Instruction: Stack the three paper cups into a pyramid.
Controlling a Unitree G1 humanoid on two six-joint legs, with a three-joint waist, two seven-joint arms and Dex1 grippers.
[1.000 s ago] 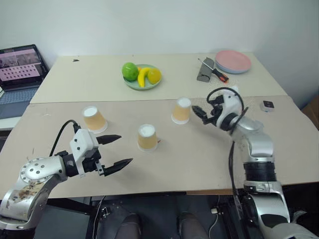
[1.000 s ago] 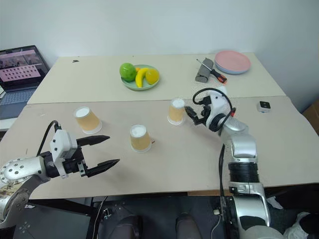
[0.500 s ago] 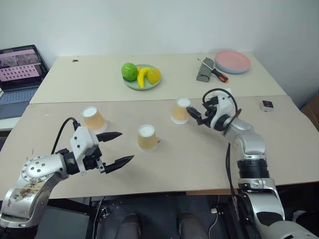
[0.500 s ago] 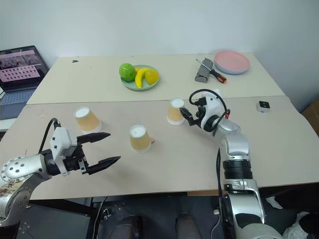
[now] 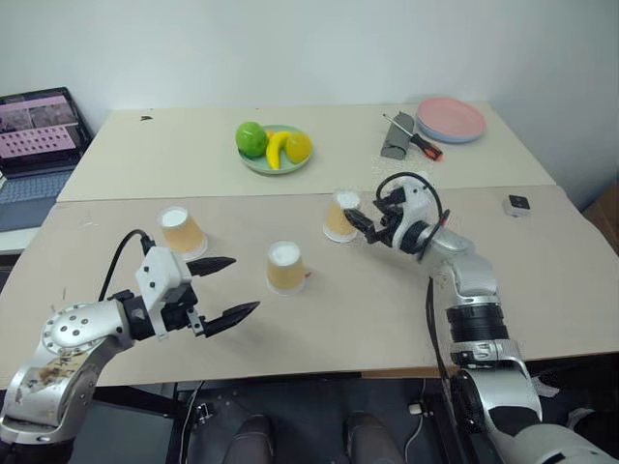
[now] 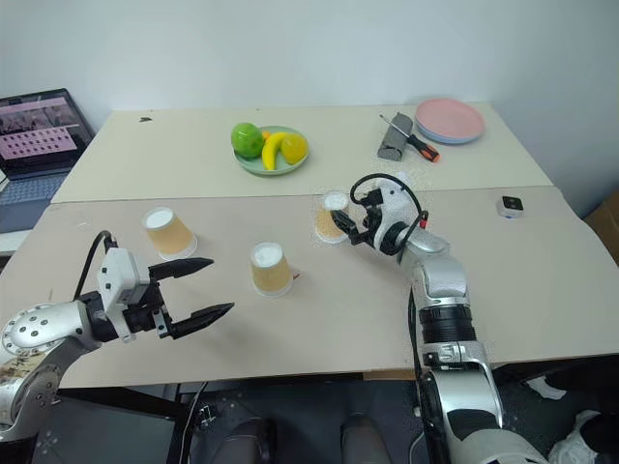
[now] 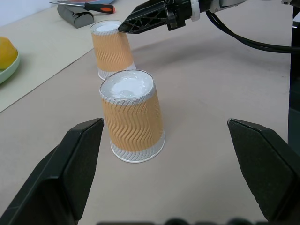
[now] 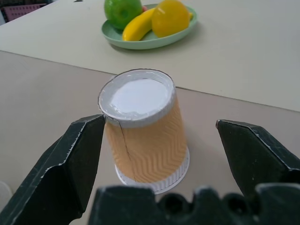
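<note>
My right gripper isn't ready to close yet: its fingers stop at the near edge of the cup's orange side and would miss if they closed now. It should move toward the middle of the cup's orange side (image 5: pixel 338 221) first.
Three paper cups stand upside down on the near table, white bases up: one at the left (image 5: pixel 181 230), one in the middle (image 5: pixel 285 267), one at the right (image 5: pixel 339 217). My right gripper (image 5: pixel 362 224) is open and level, its fingertips at the near side of the right cup (image 8: pixel 145 126), not yet around it. One fingertip (image 8: pixel 96 123) touches that cup's upper rim. My left gripper (image 5: pixel 244 284) is open and holds nothing, a short way left of the middle cup (image 7: pixel 132 117), which stands ahead of its fingers. No cup rests on another.
On the far table are a green plate (image 5: pixel 253 164) of fruit, a pink plate (image 5: pixel 452 119), a screwdriver (image 5: pixel 426 145) and a grey block (image 5: pixel 397 143). A laptop (image 5: pixel 39 135) sits at the far left. A small black device (image 5: pixel 520 203) lies at the right edge.
My right gripper has moved left, so one fingertip now pushes against the right cup. That cup has slid a little to the left. The left gripper has stayed still.
</note>
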